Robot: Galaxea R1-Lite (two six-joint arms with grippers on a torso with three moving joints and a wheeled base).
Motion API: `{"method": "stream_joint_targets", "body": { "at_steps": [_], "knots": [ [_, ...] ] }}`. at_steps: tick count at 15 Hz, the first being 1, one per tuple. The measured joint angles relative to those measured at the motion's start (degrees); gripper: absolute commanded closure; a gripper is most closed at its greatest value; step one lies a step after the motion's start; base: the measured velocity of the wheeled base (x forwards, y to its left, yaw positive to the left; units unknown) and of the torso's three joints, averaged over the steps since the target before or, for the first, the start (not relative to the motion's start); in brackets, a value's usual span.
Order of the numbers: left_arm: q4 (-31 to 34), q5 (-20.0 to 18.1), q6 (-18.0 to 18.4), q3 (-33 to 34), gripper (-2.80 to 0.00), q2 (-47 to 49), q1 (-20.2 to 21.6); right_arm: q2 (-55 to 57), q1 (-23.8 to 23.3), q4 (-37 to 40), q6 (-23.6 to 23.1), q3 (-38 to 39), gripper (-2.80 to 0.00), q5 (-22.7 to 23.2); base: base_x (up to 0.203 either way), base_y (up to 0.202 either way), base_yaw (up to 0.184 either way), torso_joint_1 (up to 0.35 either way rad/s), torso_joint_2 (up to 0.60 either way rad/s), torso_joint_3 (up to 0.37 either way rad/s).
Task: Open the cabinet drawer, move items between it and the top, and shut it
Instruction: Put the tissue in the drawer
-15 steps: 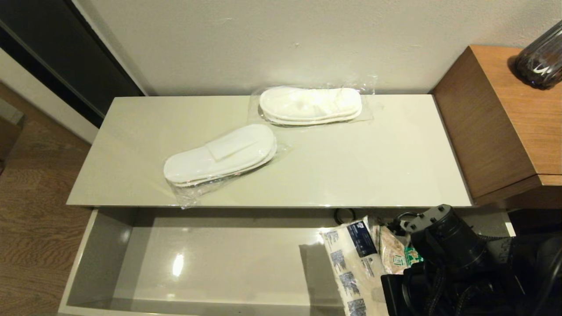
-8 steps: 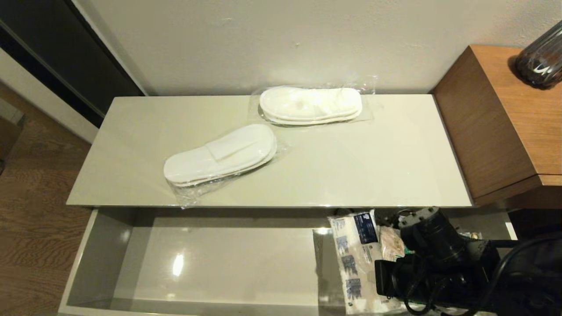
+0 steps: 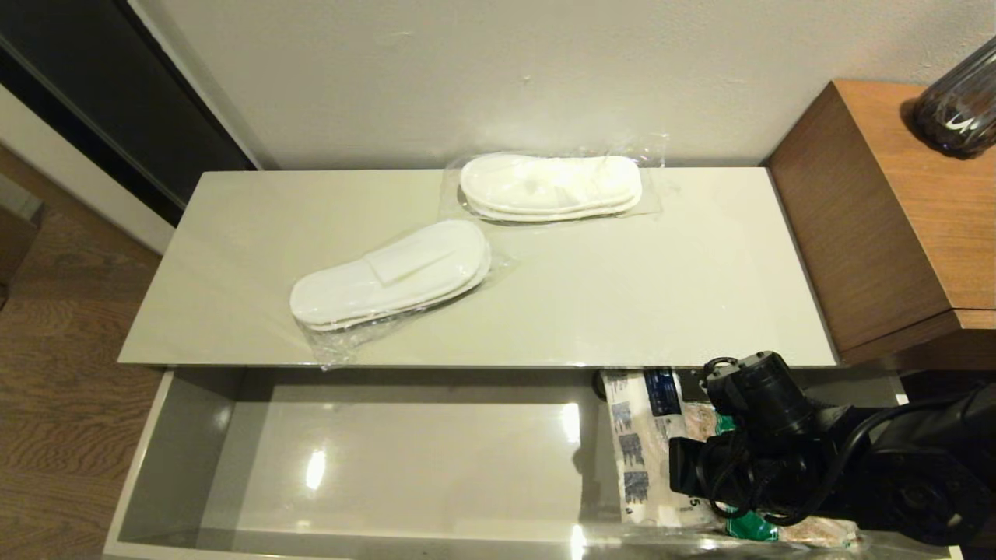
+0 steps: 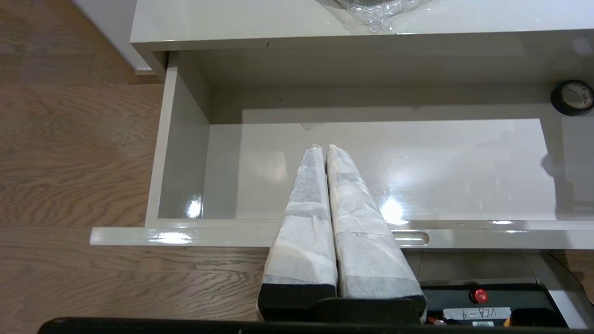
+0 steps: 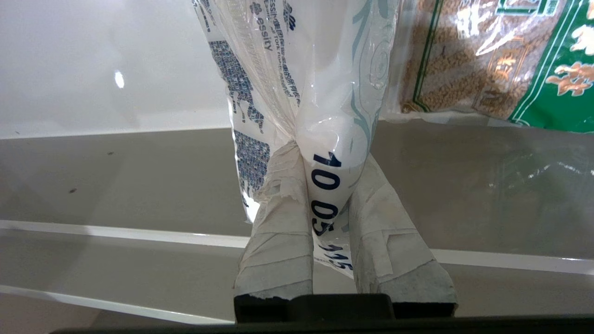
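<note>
My right gripper should release the tissue pack: the pack is down inside the drawer, beside the green-banded sachet bag (image 5: 487, 55), so it would stay there.
The cabinet drawer (image 3: 175, 443) stands pulled out below the top (image 3: 661, 288). Two bagged pairs of white slippers (image 3: 393, 272) (image 3: 551, 185) lie on the top. At the drawer's right end my right gripper (image 5: 327, 162) is shut on one end of the white tissue pack (image 5: 315, 93) with blue print (image 3: 640, 435). The green-banded sachet bag (image 5: 487, 55) lies right beside the pack (image 3: 704, 420), partly under my right arm. My left gripper (image 4: 321, 148) is shut on nothing and hovers over the drawer's front rim (image 4: 185, 232), left of the middle.
A black tape roll (image 4: 571, 96) sits at the back of the drawer. The taller brown wood-grain unit (image 3: 879, 218) stands to the right with a dark bottle (image 3: 957, 101) on it. Wood floor (image 3: 62, 327) lies to the left.
My right arm has moved down and toward the cabinet with the tissue pack. The pack's far end now reaches under the top's front edge. More of the sachet bag shows.
</note>
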Motion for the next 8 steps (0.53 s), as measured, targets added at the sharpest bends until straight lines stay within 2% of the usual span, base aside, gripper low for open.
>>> {"method": "stream_joint_targets", "body": {
  "at_steps": [1,2,3,8],
  "knots": [
    [0.0,0.0,0.01,0.0,0.0,0.0,0.0,0.21,-0.02,0.01,0.0,0.0,0.0,-0.02,0.0,0.0,0.0,0.0,0.0,0.0],
    [-0.02,0.0,0.0,0.02,0.0,0.0,0.0,0.4,-0.05,0.09,-0.02,-0.01,-2.17,-0.07,0.0,0.0,0.0,0.0,0.0,0.0],
    [-0.04,0.0,0.02,0.03,0.0,0.0,0.0,0.57,-0.02,0.1,-0.14,-0.01,-2.8,-0.19,0.0,0.0,0.0,0.0,0.0,0.0],
    [-0.05,0.01,0.02,0.09,0.0,0.0,0.02,0.47,0.04,0.13,-0.02,-0.15,-2.8,-0.95,0.0,0.0,0.0,0.0,0.0,0.0]
  ]
}}
